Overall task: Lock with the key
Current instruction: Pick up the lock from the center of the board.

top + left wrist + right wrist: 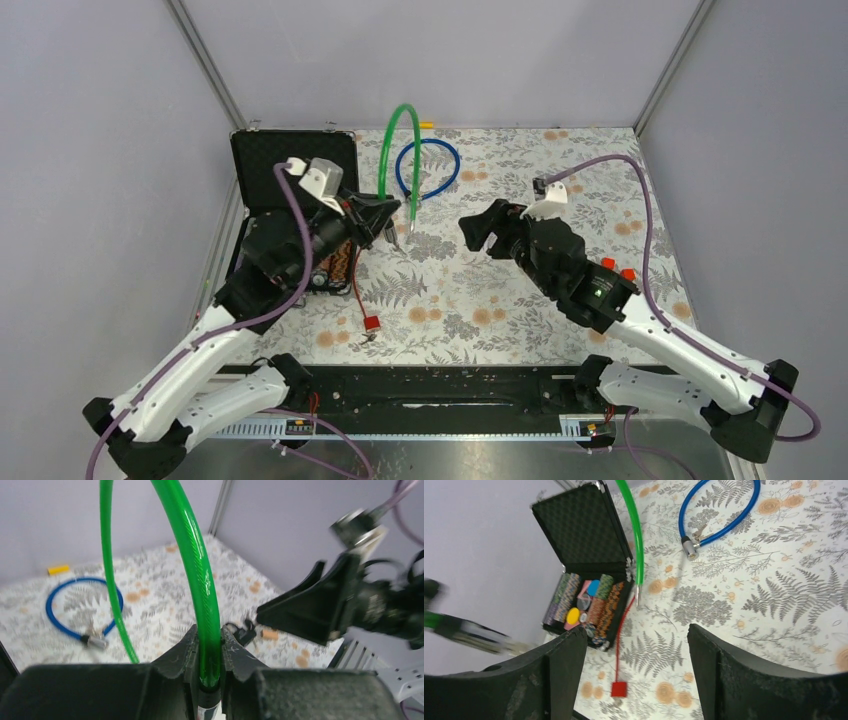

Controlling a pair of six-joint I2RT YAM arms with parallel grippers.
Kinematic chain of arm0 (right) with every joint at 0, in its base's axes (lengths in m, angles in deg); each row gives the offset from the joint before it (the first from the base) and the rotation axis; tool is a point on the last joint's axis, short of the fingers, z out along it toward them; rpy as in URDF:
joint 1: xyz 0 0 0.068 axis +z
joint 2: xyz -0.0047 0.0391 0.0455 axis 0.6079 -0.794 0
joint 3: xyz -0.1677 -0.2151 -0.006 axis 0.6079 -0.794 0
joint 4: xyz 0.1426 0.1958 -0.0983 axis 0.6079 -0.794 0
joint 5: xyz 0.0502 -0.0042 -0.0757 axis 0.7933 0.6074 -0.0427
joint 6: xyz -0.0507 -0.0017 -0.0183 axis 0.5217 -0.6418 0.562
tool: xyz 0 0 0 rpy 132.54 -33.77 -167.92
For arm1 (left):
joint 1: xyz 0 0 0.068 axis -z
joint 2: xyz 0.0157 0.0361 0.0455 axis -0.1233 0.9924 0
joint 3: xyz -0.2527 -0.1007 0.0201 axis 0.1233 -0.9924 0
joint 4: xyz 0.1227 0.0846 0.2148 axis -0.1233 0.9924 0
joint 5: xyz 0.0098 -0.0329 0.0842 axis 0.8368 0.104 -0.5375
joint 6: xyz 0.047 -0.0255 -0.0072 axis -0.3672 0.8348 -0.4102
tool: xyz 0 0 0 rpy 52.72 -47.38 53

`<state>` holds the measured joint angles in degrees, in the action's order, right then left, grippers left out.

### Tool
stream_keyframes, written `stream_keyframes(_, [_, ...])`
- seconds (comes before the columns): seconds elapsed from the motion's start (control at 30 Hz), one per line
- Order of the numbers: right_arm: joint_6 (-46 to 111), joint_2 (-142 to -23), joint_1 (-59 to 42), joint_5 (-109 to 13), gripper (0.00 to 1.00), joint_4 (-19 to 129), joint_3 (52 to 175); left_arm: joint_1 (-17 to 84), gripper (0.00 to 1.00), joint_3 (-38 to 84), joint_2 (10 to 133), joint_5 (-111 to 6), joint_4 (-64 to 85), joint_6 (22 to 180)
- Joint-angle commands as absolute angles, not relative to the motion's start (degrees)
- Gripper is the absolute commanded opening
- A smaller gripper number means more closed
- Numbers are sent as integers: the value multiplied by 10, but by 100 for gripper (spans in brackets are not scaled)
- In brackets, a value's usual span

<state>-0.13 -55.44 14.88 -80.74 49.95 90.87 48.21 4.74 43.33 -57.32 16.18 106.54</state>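
The green cable's tip has to stay free to go into the lock body, so my right gripper will next grip the cable just behind its loose metal tip (414, 204) (639, 574).
My left gripper (388, 222) is shut on a green cable lock (392, 135) just above its black lock body, and holds it in the air. In the left wrist view the cable (200, 580) rises between the fingers and arcs over. Its free metal tip (411, 228) hangs above the table. A red cable lock lies on the table with a small key (368, 338) beside it; the lock also shows in the right wrist view (619, 689). My right gripper (478, 228) is open and empty, in the air to the right of the cable.
A blue cable lock (428, 170) lies coiled at the back, its metal end (689, 547) on the cloth. An open black case (290, 170) with poker chips (584, 600) stands at the left. A small yellow piece (427, 126) lies by the back wall.
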Motion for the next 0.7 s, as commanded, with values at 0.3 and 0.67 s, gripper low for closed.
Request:
stream_keyframes(0.3, [149, -656, 62, -649, 94, 547, 978, 480, 0, 158, 377, -498, 100, 1018])
stream_keyframes(0.67, [121, -755, 36, -508, 84, 603, 1044, 480, 0, 167, 372, -473, 86, 1025])
